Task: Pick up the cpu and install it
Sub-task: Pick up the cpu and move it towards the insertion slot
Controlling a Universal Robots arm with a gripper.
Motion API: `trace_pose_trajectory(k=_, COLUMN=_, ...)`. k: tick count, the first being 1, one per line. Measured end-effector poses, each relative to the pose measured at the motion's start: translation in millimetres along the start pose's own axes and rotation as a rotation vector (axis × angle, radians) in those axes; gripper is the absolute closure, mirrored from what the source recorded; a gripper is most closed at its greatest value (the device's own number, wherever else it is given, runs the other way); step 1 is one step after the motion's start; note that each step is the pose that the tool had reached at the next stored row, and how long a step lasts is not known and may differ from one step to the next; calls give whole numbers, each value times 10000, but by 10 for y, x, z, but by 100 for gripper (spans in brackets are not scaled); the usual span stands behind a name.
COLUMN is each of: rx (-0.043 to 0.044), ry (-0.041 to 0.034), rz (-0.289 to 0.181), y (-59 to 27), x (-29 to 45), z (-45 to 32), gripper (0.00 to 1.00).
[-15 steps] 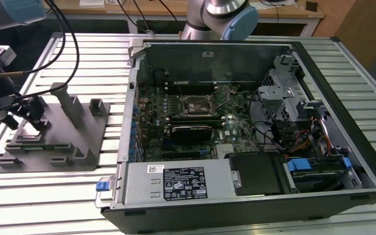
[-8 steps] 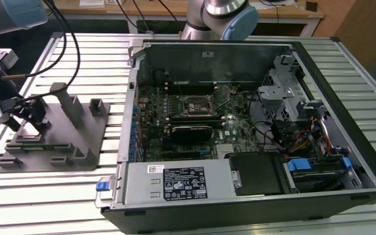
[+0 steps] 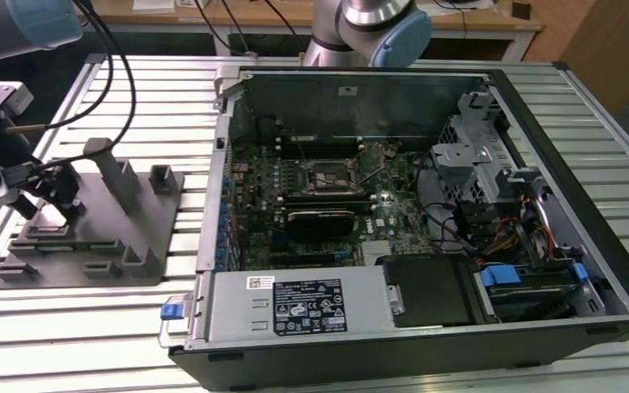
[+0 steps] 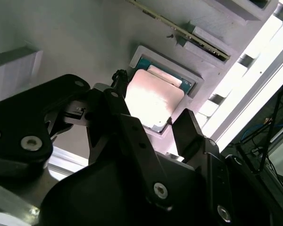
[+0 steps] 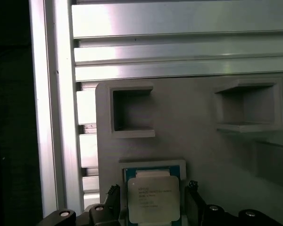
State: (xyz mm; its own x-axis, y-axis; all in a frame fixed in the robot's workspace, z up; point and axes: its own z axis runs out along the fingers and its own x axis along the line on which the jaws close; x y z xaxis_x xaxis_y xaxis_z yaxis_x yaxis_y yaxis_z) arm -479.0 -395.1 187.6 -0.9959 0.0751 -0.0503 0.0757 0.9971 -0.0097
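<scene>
I need to pick up the cpu next with my gripper by its two opposite side edges, so that I can install it in the computer's socket.
The cpu (image 5: 153, 200), a small square chip with a pale metal top, lies flat in a shallow framed pocket of the grey plastic tray (image 5: 203, 141). It also shows as a bright square cpu (image 4: 153, 99) in the second wrist view. My gripper (image 5: 152, 190) hangs just over it, open, one dark finger on each side of the chip and a little apart from its edges. In the second wrist view the gripper (image 4: 152, 104) straddles the pocket the same way. In the exterior view the gripper (image 3: 63, 205) is low over the tray (image 3: 128, 246) at that view's left.
An open computer case (image 3: 576, 164) lies to the exterior view's right of the tray, with the dark metal-framed socket (image 3: 331, 176) in the middle of its board. Upright posts (image 3: 107, 176) stand on the tray near the gripper. Slatted metal table (image 3: 96, 327) lies underneath.
</scene>
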Motion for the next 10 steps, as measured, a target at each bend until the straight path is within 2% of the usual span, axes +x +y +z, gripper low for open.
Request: trace_pose_trajectory(k=10, rx=0, ry=-5, rz=-1, y=3, x=3, z=44, gripper=35)
